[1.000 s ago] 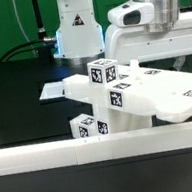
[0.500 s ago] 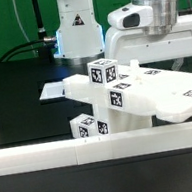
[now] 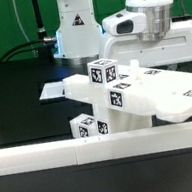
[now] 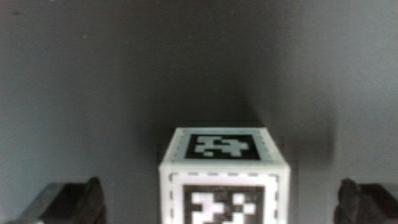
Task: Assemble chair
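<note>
My gripper's fingers are on either side of the tagged white block (image 4: 226, 175) in the wrist view, but they are still too high over it, so it is too early to close and I should go lower first.
The chair parts (image 3: 135, 96) lie stacked mid-table: white slabs and cube-ended pieces with black-and-white tags. A tagged cube (image 3: 103, 71) stands on top and another (image 3: 87, 128) sits low by the rail. The arm's white hand (image 3: 161, 42) hovers just behind and above the pile on the exterior view's right; its fingers are hidden there. In the wrist view my gripper (image 4: 221, 205) is open. Its dark fingertips (image 4: 71, 200) stand wide on either side of a tagged white block (image 4: 226, 175) and do not touch it.
A long plain white border rail (image 3: 53, 154) runs across the front of the black table. A small flat white piece (image 3: 51, 91) lies at the exterior view's left of the pile. The arm's base (image 3: 76, 31) stands at the back, with green backdrop behind.
The wrist and hand have shifted slightly toward the exterior view's left and lower over the pile. The jaws stay open and the chair parts have not moved.
</note>
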`<state>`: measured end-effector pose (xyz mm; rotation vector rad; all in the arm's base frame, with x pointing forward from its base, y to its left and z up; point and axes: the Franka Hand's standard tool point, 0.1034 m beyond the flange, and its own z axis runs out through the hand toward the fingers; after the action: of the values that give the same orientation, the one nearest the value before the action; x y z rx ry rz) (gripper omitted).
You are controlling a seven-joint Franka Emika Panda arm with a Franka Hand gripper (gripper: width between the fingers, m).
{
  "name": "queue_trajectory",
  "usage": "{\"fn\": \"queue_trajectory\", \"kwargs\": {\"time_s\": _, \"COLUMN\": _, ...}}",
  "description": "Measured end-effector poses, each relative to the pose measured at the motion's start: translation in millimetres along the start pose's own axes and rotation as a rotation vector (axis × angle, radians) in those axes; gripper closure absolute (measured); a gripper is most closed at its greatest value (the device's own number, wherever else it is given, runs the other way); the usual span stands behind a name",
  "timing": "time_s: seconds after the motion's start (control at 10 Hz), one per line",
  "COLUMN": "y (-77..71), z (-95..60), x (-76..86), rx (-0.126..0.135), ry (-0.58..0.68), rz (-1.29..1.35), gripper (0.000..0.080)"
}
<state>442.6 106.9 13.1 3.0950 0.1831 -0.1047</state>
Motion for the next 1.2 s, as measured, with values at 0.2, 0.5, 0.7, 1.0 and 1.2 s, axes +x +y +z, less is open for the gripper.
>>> {"fn": "queue_trajectory", "kwargs": {"time_s": 0.2, "y": 0.1, "z": 0.4, "x": -0.2, "rx": 0.0, "ry": -0.001, "rz": 0.0, "gripper": 0.0151}}
{"fn": "queue_trajectory", "kwargs": {"time_s": 0.5, "y": 0.0, "z": 6.4, "x": -4.0, "rx": -0.005, "ry": -0.013, "rz": 0.015, "gripper": 0.0151}}
{"fn": "queue_trajectory", "kwargs": {"time_s": 0.7, "y": 1.6, "z": 6.6, "x": -3.6, "rx": -0.006, "ry": -0.013, "rz": 0.02, "gripper": 0.0151}}
{"fn": "queue_trajectory", "kwargs": {"time_s": 1.0, "y": 3.8, "z": 6.4, "x": -2.4, "rx": -0.005, "ry": -0.011, "rz": 0.024, "gripper": 0.0265}}
{"fn": "queue_trajectory", "kwargs": {"time_s": 1.2, "y": 7.0, "z": 6.3, "x": -1.7, "rx": -0.005, "ry": -0.01, "rz": 0.028, "gripper": 0.0518}}
